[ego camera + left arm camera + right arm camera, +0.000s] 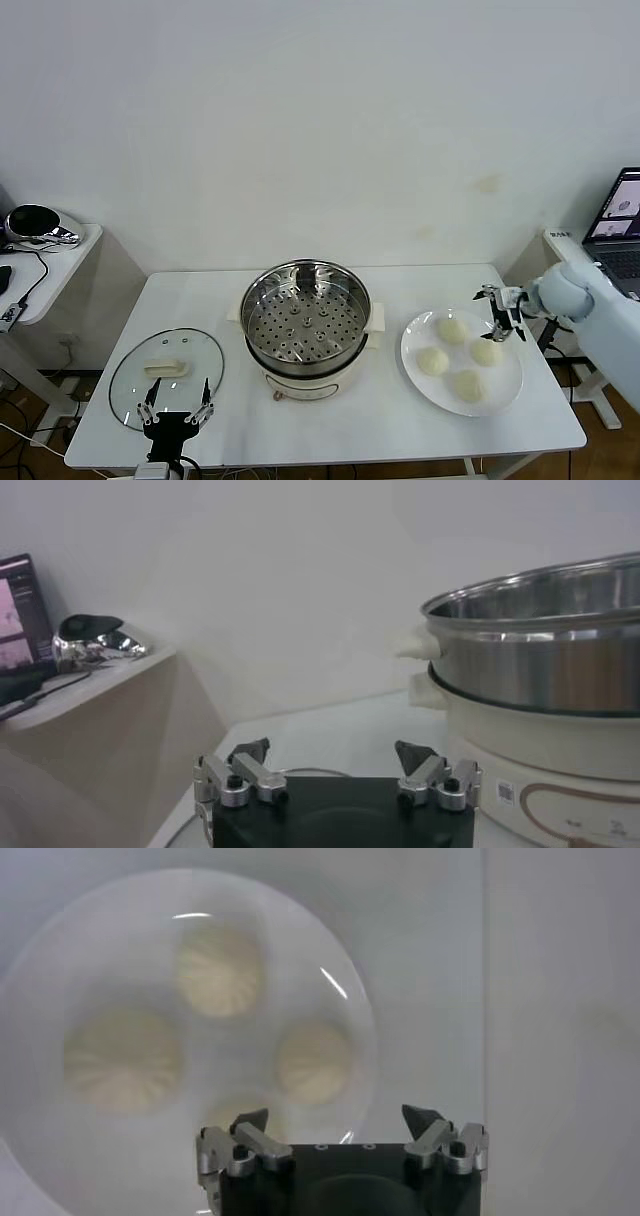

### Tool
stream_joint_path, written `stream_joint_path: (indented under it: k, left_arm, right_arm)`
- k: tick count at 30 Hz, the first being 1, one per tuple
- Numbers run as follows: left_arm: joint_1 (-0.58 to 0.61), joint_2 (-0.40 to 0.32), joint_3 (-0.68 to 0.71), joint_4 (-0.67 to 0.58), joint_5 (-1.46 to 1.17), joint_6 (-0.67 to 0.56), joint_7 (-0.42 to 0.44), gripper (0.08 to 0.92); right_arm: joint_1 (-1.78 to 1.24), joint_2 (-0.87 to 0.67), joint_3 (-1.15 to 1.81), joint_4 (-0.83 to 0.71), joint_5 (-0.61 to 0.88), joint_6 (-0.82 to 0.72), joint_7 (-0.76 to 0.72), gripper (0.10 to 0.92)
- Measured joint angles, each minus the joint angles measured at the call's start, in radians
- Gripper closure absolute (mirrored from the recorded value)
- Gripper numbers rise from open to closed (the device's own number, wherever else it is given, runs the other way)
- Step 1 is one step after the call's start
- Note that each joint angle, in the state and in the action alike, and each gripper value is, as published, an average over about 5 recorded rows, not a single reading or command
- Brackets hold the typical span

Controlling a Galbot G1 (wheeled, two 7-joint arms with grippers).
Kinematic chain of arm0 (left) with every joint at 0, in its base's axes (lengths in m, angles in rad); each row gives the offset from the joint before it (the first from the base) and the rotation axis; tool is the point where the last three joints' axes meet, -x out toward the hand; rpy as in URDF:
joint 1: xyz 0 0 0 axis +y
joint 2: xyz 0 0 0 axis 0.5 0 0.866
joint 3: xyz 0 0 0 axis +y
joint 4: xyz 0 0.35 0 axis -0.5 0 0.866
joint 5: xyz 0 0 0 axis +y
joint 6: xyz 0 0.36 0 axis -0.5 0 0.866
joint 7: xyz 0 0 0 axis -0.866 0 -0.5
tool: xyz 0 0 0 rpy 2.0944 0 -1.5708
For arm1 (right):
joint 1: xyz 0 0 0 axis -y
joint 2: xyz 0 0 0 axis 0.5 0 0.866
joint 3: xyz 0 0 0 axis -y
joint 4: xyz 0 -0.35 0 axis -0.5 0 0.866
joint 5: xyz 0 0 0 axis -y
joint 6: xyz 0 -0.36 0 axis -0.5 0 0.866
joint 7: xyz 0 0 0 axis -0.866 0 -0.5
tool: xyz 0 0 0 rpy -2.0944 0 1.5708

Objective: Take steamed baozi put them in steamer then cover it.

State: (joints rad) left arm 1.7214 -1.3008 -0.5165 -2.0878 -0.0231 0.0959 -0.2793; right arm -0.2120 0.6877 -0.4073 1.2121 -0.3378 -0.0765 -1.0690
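Observation:
My right gripper grabs the baozi (452,329) nearest the wall by its rounded sides next. Then my right gripper puts that baozi in the steamer (306,310).
Several cream-white baozi (452,329) lie on a flat white plate (510,392) at the right of the table. My right gripper (502,316) hangs open and empty just above the plate's far right edge; its wrist view looks down on the baozi (313,1062). The steel steamer (306,310) with its perforated tray stands mid-table on a cream base, empty; it also shows in the left wrist view (545,645). The glass cover (166,376) with cream handle lies flat at the left. My left gripper (176,417) is open and empty at the front left edge, by the cover.
A side shelf (60,262) with a shiny black device stands at the far left. A laptop (620,225) sits past the table's right end. The table's front edge (330,455) is near the left gripper.

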Motion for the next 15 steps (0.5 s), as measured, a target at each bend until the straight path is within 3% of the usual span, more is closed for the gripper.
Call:
stream_joint_path:
  k: [15]
  left_arm:
    - [0.002, 0.003, -0.009, 0.000, 0.009, 0.000, 0.003, 0.177]
  right_arm:
    - [0.067, 0.130, -0.104, -0.172, -0.048, 0.010, -0.013, 0.203]
